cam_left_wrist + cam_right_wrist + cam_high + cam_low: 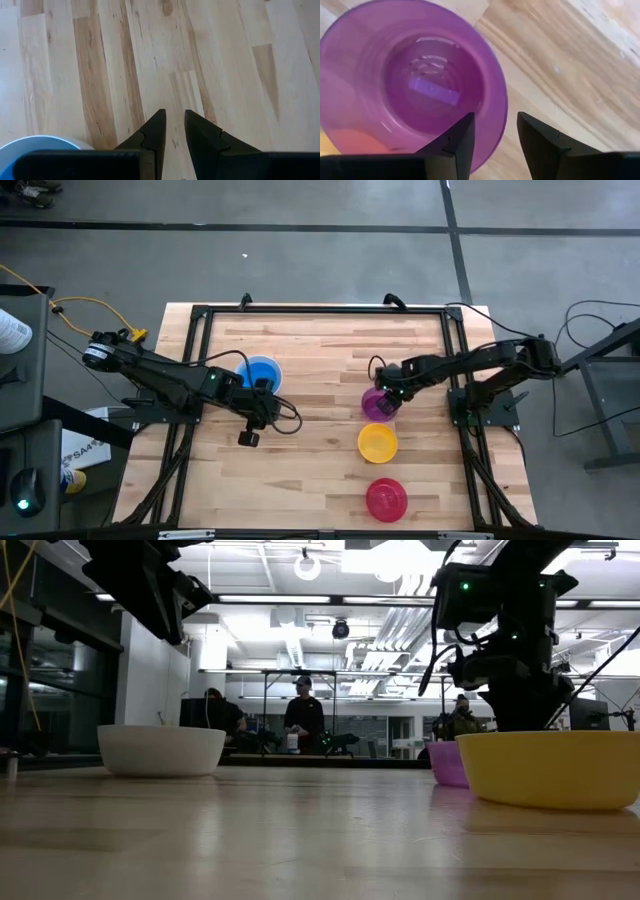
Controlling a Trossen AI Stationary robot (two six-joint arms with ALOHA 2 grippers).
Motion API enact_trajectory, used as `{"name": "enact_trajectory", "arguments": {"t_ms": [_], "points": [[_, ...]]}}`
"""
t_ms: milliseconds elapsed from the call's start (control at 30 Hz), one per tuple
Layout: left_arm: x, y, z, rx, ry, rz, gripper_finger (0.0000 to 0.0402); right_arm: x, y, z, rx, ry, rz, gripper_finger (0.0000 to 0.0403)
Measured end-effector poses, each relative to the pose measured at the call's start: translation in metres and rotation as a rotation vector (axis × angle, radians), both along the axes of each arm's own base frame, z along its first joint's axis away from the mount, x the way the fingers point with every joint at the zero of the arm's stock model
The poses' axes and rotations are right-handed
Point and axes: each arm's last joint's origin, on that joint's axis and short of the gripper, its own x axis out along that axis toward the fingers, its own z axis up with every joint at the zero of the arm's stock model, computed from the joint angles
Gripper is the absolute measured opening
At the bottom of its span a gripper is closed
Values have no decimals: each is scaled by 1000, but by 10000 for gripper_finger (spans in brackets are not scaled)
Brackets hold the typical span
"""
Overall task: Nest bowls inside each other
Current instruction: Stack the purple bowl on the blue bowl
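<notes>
The purple bowl is ready for my right gripper to close on it now. Both fingers reach below the rim (pixel 504 120), one beside the inner wall (pixel 487 119) and one outside.
A blue bowl (pixel 260 372) sits inside the white bowl (pixel 160 748) at the table's far left. My left gripper (pixel 268 410) hangs open over bare wood just near of them; the blue bowl's edge (pixel 35 146) shows in its wrist view. The purple bowl (pixel 378 404) stands upright on the table right of the middle. Nearer to the front edge are a yellow bowl (pixel 377 442) and then a red-pink bowl (pixel 386 498). My right gripper (pixel 495 117) is open and points down over the purple bowl's rim (pixel 501 100), one finger over the inside, one outside.
A black frame (pixel 320 310) runs around the wooden table's far and side edges. Bare wood lies in the middle between the two groups of bowls. In the low view people sit and stand in the room behind the table.
</notes>
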Motion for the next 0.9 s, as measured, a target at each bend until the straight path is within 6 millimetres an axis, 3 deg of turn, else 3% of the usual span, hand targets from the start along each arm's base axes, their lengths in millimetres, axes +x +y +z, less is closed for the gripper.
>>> {"name": "enact_trajectory", "arguments": {"t_ms": [300,900], "points": [[0,0,0,0,1,-1,70,1,-4,0,25,-12,5,133],[0,0,0,-1,3,-1,70,0,-3,0,57,-4,10,43]]}}
